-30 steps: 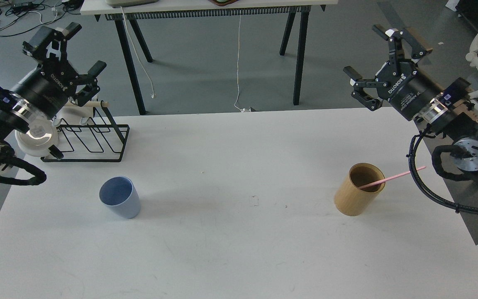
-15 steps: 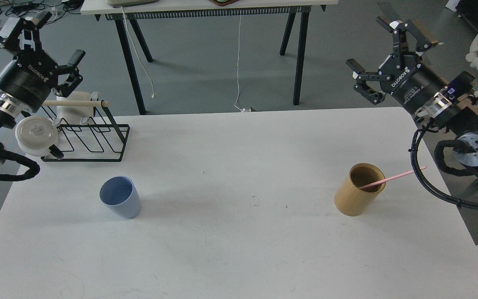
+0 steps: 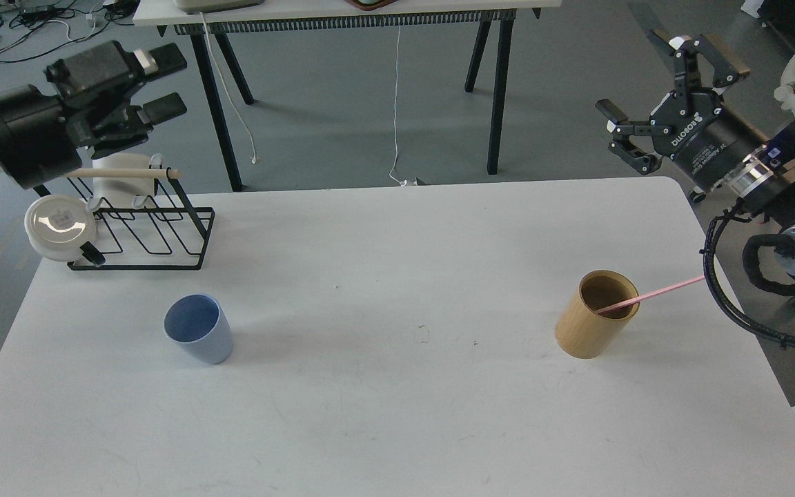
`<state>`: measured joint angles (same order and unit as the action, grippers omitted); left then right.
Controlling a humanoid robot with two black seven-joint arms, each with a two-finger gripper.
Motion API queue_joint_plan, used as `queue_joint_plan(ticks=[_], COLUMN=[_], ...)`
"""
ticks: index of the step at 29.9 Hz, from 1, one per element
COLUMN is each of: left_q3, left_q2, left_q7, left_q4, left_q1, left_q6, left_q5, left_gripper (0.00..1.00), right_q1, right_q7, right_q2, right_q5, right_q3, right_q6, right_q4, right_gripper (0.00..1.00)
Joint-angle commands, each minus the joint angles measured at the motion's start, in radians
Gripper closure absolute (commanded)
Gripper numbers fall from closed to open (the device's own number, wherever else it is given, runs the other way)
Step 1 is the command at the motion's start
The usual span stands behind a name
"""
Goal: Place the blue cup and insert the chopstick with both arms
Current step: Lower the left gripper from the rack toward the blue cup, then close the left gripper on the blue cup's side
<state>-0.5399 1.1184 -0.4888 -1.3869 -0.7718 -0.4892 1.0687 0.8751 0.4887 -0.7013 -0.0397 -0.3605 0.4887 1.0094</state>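
My left gripper grabs the cup by its rim (image 3: 192, 301) next, to place the blue cup for the chopstick (image 3: 653, 294).
The blue cup (image 3: 198, 337) stands upright on the left part of the white table (image 3: 384, 407), free of both grippers. The pink chopstick (image 3: 653, 294) leans in the tan wooden holder (image 3: 595, 323) on the right, its upper end pointing right past the rim. My left gripper (image 3: 166, 83) hangs open above and behind the wire rack, fingers pointing right, holding nothing. Off the table's far right corner, my right gripper (image 3: 660, 86) is raised and open, well above the holder, empty too.
A black wire rack (image 3: 156, 228) with a pale wooden rod (image 3: 121, 173) and two white mugs (image 3: 57, 221) sits at the table's far left corner. Another table's black legs (image 3: 497, 90) stand behind. Cables hang by my right arm.
My left arm has swung and turned, so its gripper now points right above the rack. My right gripper has pulled further back and to the right. Cup, holder and chopstick have stayed in place.
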Motion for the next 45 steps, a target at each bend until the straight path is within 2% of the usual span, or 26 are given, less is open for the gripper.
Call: queue_joint_plan(ticks=[1,4,7,14,19,34,38,42,44,45], left_q3=[0.06,0.081,0.121,0.133,0.133,0.173,0.176,0.176,0.176,0.176], left_q2=[0.061,0.054,0.009,-0.086,-0.15,-0.219,-0.232,-0.244,-0.261,-0.267], left_q7=[0.0,0.0,0.0,0.0,0.0,0.0,0.0,0.0,0.0,0.0], left_q4=[-0.043,-0.038,0.018,0.074,0.175,0.331,0.342,0.344,0.344,0.344], left_q1=[0.002,0.011,0.022,0.089,0.094,0.126,0.144,0.164,0.166,0.167], left_q6=[0.001,0.001,0.001,0.001,0.001,0.001,0.02,0.041,0.041,0.041], left_q5=[0.198,0.444,0.611,0.642,0.669,0.668,0.666,0.665,0.668,0.668], left_gripper=[0.0,0.0,0.0,0.0,0.0,0.02,0.03,0.09,0.21,0.3], right_q1=[-0.007,-0.013,-0.016,-0.021,-0.033,-0.039,-0.042,-0.042,-0.044,-0.045], right_q7=[0.0,0.0,0.0,0.0,0.0,0.0,0.0,0.0,0.0,0.0], right_q2=[0.0,0.002,0.002,-0.001,-0.003,-0.014,-0.015,-0.015,-0.015,-0.018], right_q5=[0.0,0.0,0.0,0.0,0.0,0.001,0.001,0.001,0.001,0.001], right_q3=[0.005,0.008,0.009,0.006,0.002,-0.001,-0.001,-0.001,-0.001,-0.003], right_q6=[0.0,0.0,0.0,0.0,0.0,0.0,0.0,0.0,0.0,0.0], right_q4=[-0.009,-0.014,-0.014,-0.014,-0.014,-0.011,-0.011,-0.009,-0.008,-0.006], right_gripper=[0.01,0.01,0.01,0.01,0.01,0.01,0.01,0.01,0.01,0.01])
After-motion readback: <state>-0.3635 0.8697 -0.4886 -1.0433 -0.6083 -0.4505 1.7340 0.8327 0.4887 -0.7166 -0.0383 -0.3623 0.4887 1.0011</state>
